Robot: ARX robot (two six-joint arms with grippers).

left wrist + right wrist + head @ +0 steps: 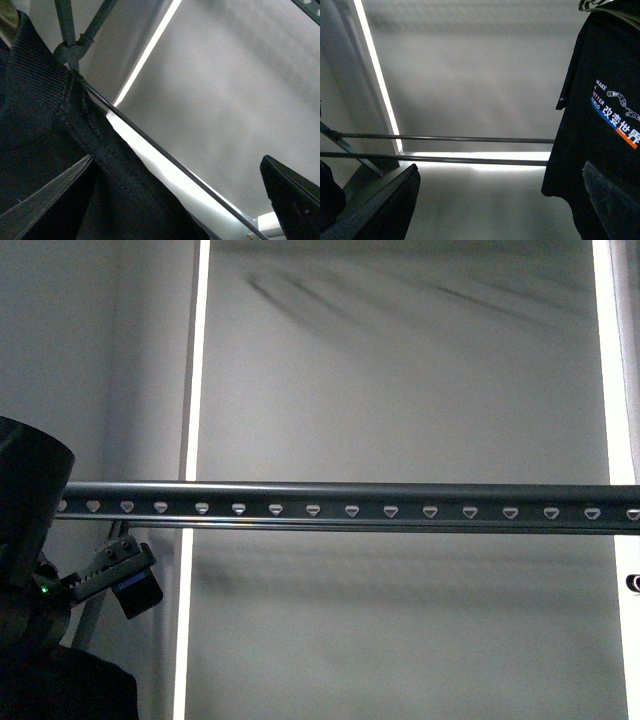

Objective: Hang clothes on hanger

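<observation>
Next, my left gripper pinches the clothes by the shoulder edge, which stands up as a narrow fold while the chest of the clothes hangs slack.
The hanger, a long dark grey rail with small pale triangular cut-outs, runs level across the front view. My left gripper sits just under its left end, with black fabric below it. In the left wrist view the clothes, black with a ribbed collar band, drape past a thin rod, close to one finger. The left gripper is open and holds nothing. My right gripper is open and empty. A black T-shirt with a white and orange print hangs beside its far finger.
A pale wall with bright vertical light strips stands behind the rail. Two thin dark rods cross the right wrist view in front of a bright strip. A metal joint with slanted struts sits by the collar.
</observation>
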